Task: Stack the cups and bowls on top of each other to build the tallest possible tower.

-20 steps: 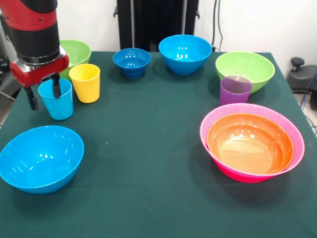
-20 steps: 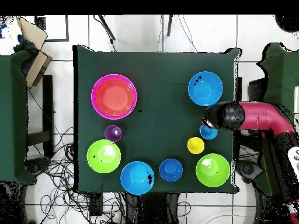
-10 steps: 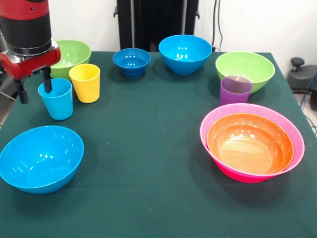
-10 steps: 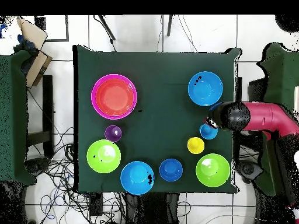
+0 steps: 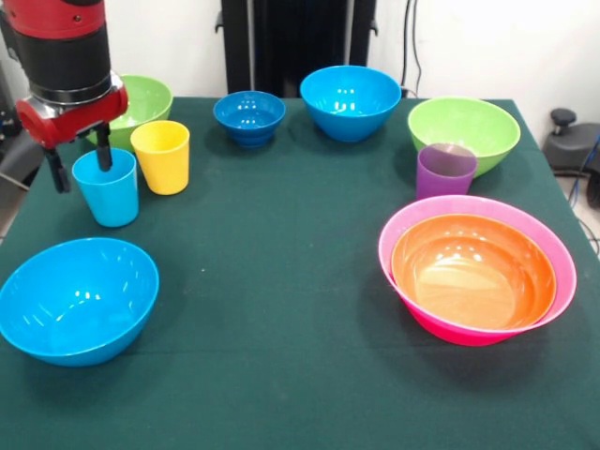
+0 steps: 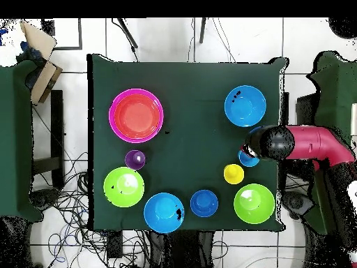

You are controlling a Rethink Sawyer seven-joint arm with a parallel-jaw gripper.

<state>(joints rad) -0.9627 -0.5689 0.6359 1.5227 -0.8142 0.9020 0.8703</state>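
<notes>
My gripper grabs the light blue cup by its side facing away from that neighbour (image 5: 80,178) next, since the yellow cup (image 5: 160,157) stands close against one side of it.
My gripper (image 5: 81,167) is open at the table's left side, over the light blue cup (image 5: 106,187). One finger hangs inside the cup's mouth and the other outside its left wall. The yellow cup (image 5: 160,157) stands just right of it. The purple cup (image 5: 445,171) stands at the right, behind the tower, which is the large pink bowl (image 5: 450,330) with the orange bowl (image 5: 473,272) nested in it. In the overhead view my arm (image 6: 300,143) covers only part of the light blue cup (image 6: 249,160).
A bright blue bowl (image 5: 77,298) sits front left and another (image 5: 350,101) at the back. The dark-blue footed bowl (image 5: 249,117) is back centre. Lime green bowls sit back left (image 5: 141,101) and back right (image 5: 464,131).
My gripper drew left and up off the light blue cup's rim, then came back right over it, slightly higher than a second ago. The cup has not moved.
</notes>
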